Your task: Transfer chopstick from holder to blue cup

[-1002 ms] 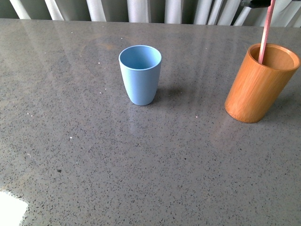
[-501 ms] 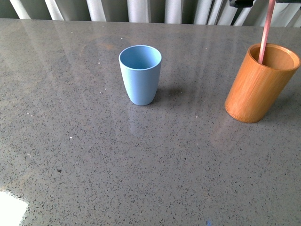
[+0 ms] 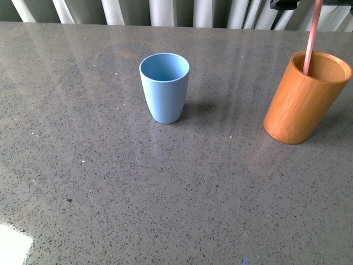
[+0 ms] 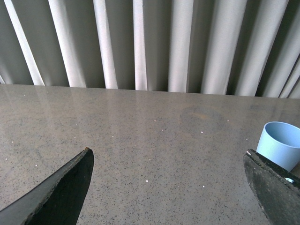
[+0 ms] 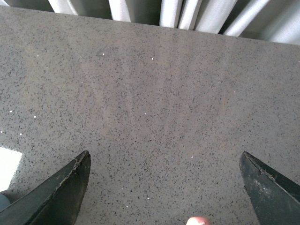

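Observation:
My right gripper grabs the chopstick by its upper end (image 3: 317, 6) next, to stand the chopstick in the blue cup (image 3: 164, 87).
The blue cup (image 3: 164, 87) stands upright and empty at the table's middle. The orange-brown holder (image 3: 306, 96) stands at the right. One pinkish-red chopstick (image 3: 312, 36) leans in the holder and runs out of the top of the front view. My right gripper (image 3: 312, 3) is open above the holder, its dark fingers on either side of the stick's top without touching it. In the right wrist view the stick's tip (image 5: 198, 221) shows between the open gripper (image 5: 164, 153). My left gripper (image 4: 168, 151) is open and empty over the table, with the blue cup (image 4: 280, 144) beside one finger.
The grey speckled table (image 3: 176, 193) reaches back to pale pleated curtains (image 3: 165, 11). A white patch (image 3: 14, 245) lies at the front left corner. Bare tabletop lies between the cup and the holder.
The dark finger at the top of the front view has shifted left, away from the chopstick. The chopstick, cup and holder have not moved.

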Motion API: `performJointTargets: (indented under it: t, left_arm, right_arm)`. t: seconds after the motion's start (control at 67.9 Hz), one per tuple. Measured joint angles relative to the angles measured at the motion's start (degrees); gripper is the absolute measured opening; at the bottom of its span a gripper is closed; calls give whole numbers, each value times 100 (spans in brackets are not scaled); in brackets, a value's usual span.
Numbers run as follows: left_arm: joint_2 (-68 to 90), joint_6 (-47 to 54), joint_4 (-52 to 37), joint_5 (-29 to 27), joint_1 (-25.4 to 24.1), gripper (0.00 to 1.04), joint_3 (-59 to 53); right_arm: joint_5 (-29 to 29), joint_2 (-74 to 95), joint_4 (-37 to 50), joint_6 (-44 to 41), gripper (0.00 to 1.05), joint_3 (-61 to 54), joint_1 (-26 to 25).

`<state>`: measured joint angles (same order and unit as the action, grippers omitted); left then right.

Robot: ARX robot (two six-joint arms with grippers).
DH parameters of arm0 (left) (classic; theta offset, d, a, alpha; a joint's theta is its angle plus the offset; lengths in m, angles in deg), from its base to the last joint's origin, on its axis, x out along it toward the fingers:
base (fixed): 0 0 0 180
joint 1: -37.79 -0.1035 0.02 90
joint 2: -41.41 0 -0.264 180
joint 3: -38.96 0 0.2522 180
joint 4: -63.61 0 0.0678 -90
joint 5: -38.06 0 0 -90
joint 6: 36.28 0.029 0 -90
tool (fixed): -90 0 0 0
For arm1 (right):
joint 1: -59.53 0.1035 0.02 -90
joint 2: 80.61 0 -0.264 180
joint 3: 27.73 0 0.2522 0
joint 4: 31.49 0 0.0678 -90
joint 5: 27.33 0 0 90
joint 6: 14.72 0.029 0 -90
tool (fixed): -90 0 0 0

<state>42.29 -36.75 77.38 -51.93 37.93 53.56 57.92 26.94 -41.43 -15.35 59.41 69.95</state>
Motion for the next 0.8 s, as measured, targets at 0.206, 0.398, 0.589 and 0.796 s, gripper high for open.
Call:
performJointTargets:
  t: [0.206, 0.398, 0.589, 0.796]
  left_arm:
    - [0, 0, 0, 0, 0, 96, 0]
    - [0, 0, 2, 0, 0, 96, 0]
    - [0, 0, 0, -2, 0, 96, 0]
    - [0, 0, 2, 0, 0, 96, 0]
  right_arm:
    - [-22, 0, -35, 20, 65, 28, 15]
    - [-70, 13, -92, 76, 42, 59, 15]
    - [-133, 63, -127, 103, 4, 61, 15]
    - [-146, 68, -133, 125, 2, 70, 11]
